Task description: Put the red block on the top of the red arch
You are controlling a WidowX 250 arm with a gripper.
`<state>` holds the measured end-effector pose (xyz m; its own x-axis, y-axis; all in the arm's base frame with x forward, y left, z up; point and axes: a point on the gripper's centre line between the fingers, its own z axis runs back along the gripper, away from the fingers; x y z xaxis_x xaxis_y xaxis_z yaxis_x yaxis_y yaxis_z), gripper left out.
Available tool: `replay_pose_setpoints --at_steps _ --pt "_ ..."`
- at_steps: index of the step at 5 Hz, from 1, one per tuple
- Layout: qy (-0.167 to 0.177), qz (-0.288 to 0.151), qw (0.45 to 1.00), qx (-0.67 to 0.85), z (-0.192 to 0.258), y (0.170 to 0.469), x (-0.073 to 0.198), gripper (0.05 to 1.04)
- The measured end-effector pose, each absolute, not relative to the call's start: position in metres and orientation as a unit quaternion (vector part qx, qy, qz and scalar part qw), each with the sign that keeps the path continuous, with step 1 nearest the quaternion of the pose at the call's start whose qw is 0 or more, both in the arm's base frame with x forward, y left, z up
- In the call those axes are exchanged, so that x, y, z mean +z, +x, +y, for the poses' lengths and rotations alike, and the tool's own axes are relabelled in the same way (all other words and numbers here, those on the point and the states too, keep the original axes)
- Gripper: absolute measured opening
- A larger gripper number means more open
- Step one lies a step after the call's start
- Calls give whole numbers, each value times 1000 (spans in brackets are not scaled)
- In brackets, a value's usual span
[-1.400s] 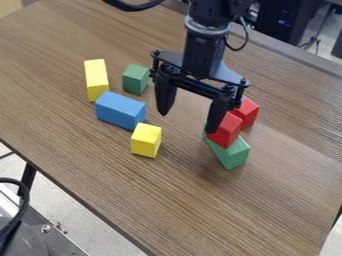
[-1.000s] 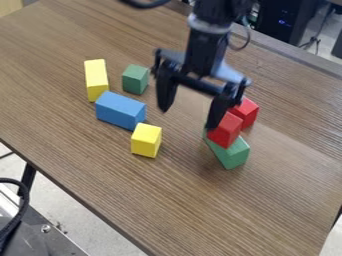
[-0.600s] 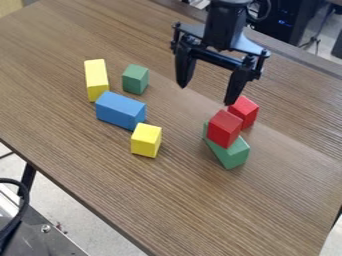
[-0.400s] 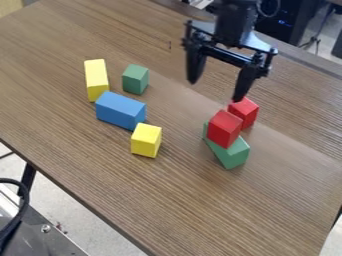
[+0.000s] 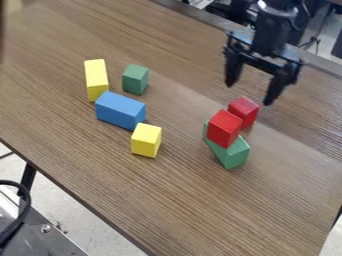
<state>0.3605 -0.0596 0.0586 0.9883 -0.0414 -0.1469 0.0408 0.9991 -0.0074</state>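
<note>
The gripper grabs the red block standing on the tabletop by its opposite sides next, to top the red arch.
The gripper [image 5: 248, 94] hangs open over the back right of the table, behind the red blocks, with nothing between its fingers. One red block [image 5: 224, 128] rests on top of a green block [image 5: 231, 152] at the right of centre, slightly tilted in view. Just behind it stands another red block [image 5: 244, 112]; whether the two red ones touch, I cannot tell. I see no shape that is clearly a red arch.
On the wooden table [image 5: 180, 200], a blue block [image 5: 120, 110] lies left of centre with a yellow cube [image 5: 146, 140] at its front right corner. Behind it are a tall yellow block [image 5: 96, 80] and a green block [image 5: 135, 79].
From beside the red block on the green one, the gripper has moved back and to the right, fingers apart throughout. The blocks have stayed in place.
</note>
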Motion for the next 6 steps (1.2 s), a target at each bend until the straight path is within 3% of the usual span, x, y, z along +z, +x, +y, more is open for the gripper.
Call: replay_pose_setpoints --at_steps 2,3,4,5,6 --pt "0 104 994 -35 -65 357 34 999" --pt "6 117 992 -40 -62 353 34 956" --pt "9 131 990 -47 -60 346 30 676" --pt "-1 130 991 -44 -59 345 31 584" --pt "-13 111 993 -39 -60 343 45 584"
